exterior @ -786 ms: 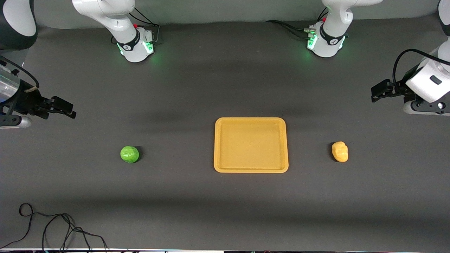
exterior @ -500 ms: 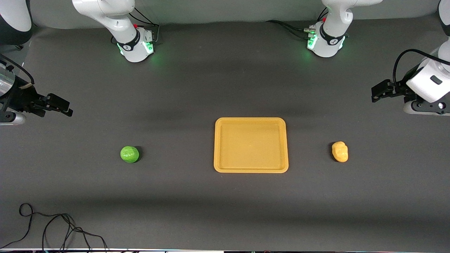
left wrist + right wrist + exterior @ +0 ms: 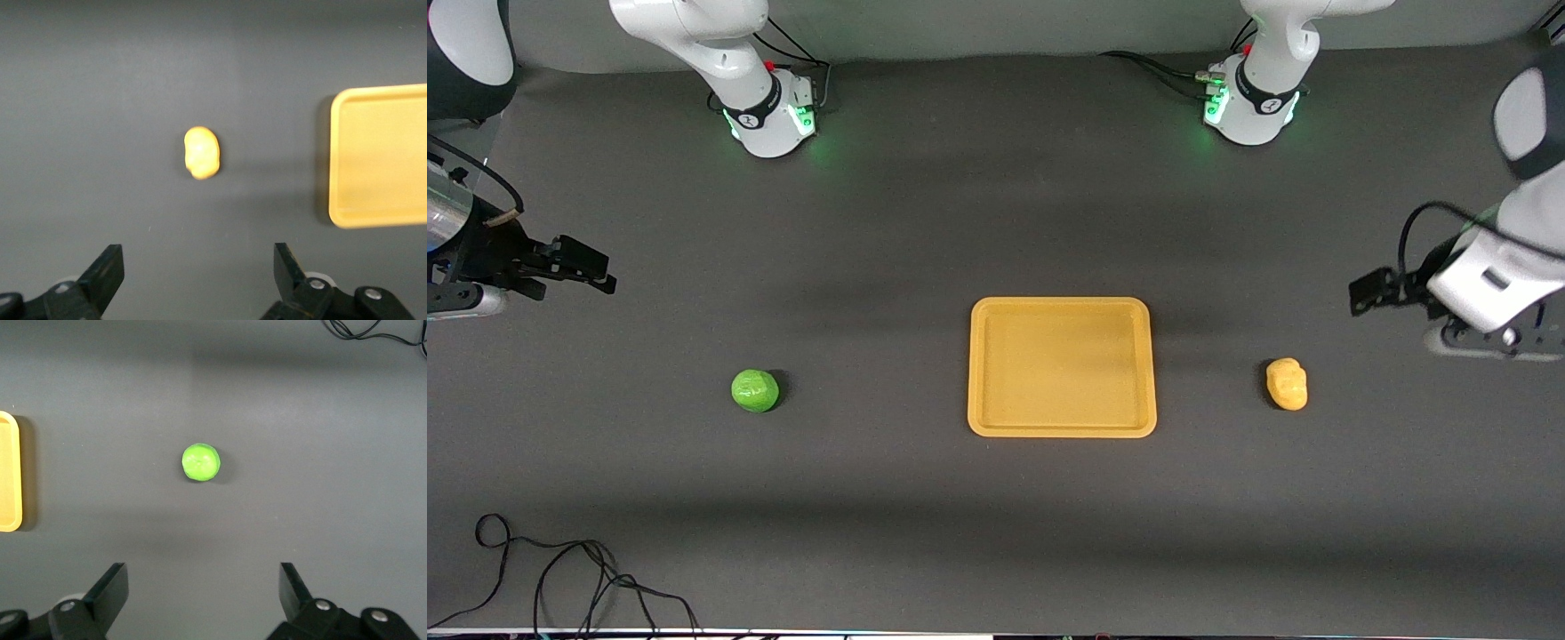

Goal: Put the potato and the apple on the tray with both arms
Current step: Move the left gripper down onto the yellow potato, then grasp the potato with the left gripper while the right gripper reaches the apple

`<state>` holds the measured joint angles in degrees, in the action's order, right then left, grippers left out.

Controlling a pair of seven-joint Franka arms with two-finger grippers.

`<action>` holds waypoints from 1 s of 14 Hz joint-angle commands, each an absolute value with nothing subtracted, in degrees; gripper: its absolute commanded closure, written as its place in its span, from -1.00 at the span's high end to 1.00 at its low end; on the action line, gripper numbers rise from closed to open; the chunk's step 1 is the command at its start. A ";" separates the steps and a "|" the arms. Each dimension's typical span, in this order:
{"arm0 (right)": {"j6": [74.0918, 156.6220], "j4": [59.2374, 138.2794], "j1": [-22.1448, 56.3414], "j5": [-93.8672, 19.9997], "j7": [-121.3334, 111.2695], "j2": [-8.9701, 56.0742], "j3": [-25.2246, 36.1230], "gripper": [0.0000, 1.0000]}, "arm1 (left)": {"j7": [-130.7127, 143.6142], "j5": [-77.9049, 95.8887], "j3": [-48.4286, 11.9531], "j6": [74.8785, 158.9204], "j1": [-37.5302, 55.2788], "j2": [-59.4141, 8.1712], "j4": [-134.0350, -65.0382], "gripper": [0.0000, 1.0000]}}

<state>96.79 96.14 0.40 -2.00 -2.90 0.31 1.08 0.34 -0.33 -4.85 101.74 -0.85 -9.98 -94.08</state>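
Observation:
Next, my right gripper picks up the green apple by its round middle [image 3: 754, 390] to get the apple onto the yellow-orange tray [image 3: 996, 369].
The yellow-orange tray [image 3: 996, 369] lies empty at the table's middle. The green apple [image 3: 755, 390] sits on the table toward the right arm's end. The lumpy yellow potato [image 3: 1287, 383] sits toward the left arm's end. My left gripper [image 3: 1368, 292] is open and empty, in the air over the table near the potato; its wrist view shows the potato [image 3: 201, 153] and the tray's edge [image 3: 347, 160] below its gripper [image 3: 198, 267]. My right gripper [image 3: 591, 267] is open and empty, in the air over the table at its arm's end; its wrist view shows the apple [image 3: 201, 462] below its gripper [image 3: 201, 585].
A black cable [image 3: 560, 578] lies looped at the table's near corner toward the right arm's end. The two arm bases [image 3: 769, 111] [image 3: 1249, 102] stand at the table's back edge.
My left gripper has moved down and closer to the potato. My right gripper has shifted only slightly. The apple, potato and tray have not moved.

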 commanded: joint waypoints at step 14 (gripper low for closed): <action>119.33 115.13 2.54 -0.09 -4.40 4.55 0.53 0.96 | -0.18 -5.98 -4.39 137.89 -0.88 -30.50 -110.29 1.00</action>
<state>114.63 112.03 1.50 0.69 -4.02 3.55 0.22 0.29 -5.10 -4.67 135.29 -0.92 -31.19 -107.91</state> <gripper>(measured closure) 0.018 0.000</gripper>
